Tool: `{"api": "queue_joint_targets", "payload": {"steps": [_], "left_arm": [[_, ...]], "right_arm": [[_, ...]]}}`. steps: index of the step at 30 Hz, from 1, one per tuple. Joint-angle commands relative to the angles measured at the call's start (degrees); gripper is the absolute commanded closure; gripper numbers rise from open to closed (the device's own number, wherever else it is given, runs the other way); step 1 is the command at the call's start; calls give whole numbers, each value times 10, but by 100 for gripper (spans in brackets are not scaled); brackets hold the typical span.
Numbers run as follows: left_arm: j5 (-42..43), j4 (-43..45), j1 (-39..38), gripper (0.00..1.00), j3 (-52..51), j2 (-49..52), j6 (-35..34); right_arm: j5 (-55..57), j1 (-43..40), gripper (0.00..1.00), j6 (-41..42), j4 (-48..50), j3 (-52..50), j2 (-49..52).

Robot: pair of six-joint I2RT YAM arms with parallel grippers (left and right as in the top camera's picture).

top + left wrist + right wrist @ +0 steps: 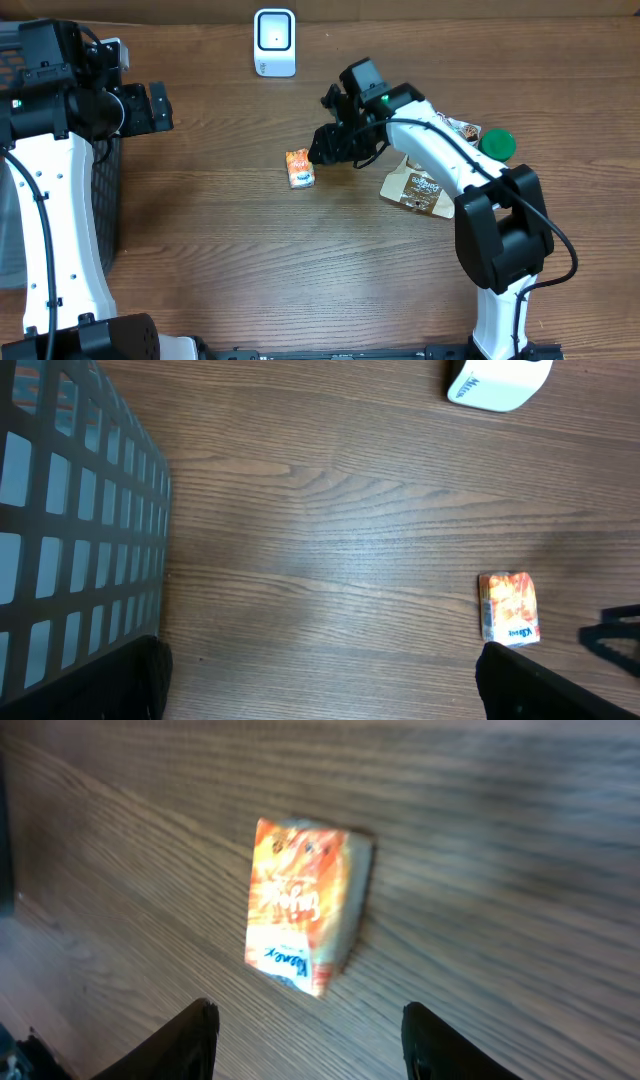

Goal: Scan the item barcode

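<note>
My right gripper should keep the rest uncovered to scan the barcode, so next it should hold the small orange packet by its blue-lettered end (302, 182) (291, 961).
A small orange plastic packet (300, 168) lies on the wooden table, left of the middle. My right gripper (322, 150) hovers just to its right, jaws apart with nothing between them. In the right wrist view the packet (305, 905) lies on its side ahead of the right gripper (315, 1045), clear of both fingers (190, 1040). The white barcode scanner (274, 42) stands at the back edge. My left gripper (152, 108) is open near the basket, far from the packet. The left wrist view shows the packet (510, 608) at the right and the scanner (495, 380) at the top.
A black mesh basket (105, 200) stands at the left edge and fills the left of the left wrist view as the basket (70, 530). A brown pouch (415, 190), a green lid (497, 144) and a small packet (462, 128) lie under the right arm.
</note>
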Motion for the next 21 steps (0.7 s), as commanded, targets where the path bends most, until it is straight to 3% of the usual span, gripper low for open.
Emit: {"api": "queue_joint_targets", "payload": {"steps": [1,12,21], "left_arm": [[-2,0,-1,1,14,3,9],[-2,0,-1,0,14,3,9],[-2,0,-1,0,14,3,9]], "right_arm": [[2,16,44,15,24,-20,9],[24,22,57,59,74,-40,48],[8,26,59,75,78,-40,55]]}}
